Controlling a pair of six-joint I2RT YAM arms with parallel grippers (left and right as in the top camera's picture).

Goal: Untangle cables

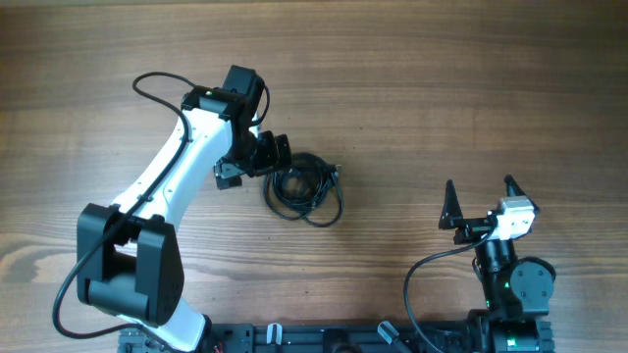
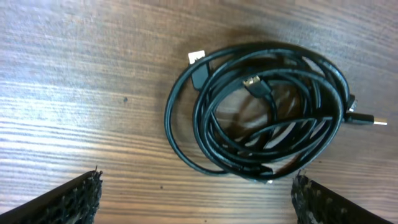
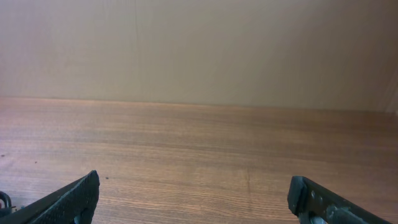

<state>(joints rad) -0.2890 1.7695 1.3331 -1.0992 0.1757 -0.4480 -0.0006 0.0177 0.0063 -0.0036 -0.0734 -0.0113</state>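
My left gripper grabs the cables by the coil's near-edge strands next, leaving the protruding silver plug free for my right gripper to untangle.
The cables point(image 1: 306, 188) lie as one looped black tangle near the table's middle. In the left wrist view the tangle point(image 2: 261, 115) is a coil of several strands with small plug ends, one silver plug sticking out to the right. My left gripper point(image 1: 272, 155) is open just left of the tangle, fingers apart point(image 2: 196, 196) with the coil lower than them, not held. My right gripper point(image 1: 481, 201) is open and empty at the right, well away from the cables; its fingers point(image 3: 193, 199) frame bare wood.
The wooden table point(image 1: 442, 88) spreads all around. The left arm's white link point(image 1: 167, 176) reaches from its black base point(image 1: 128, 265) at the front left. The right arm's base point(image 1: 510, 284) stands at the front right. A plain wall point(image 3: 199, 50) rises beyond the table.
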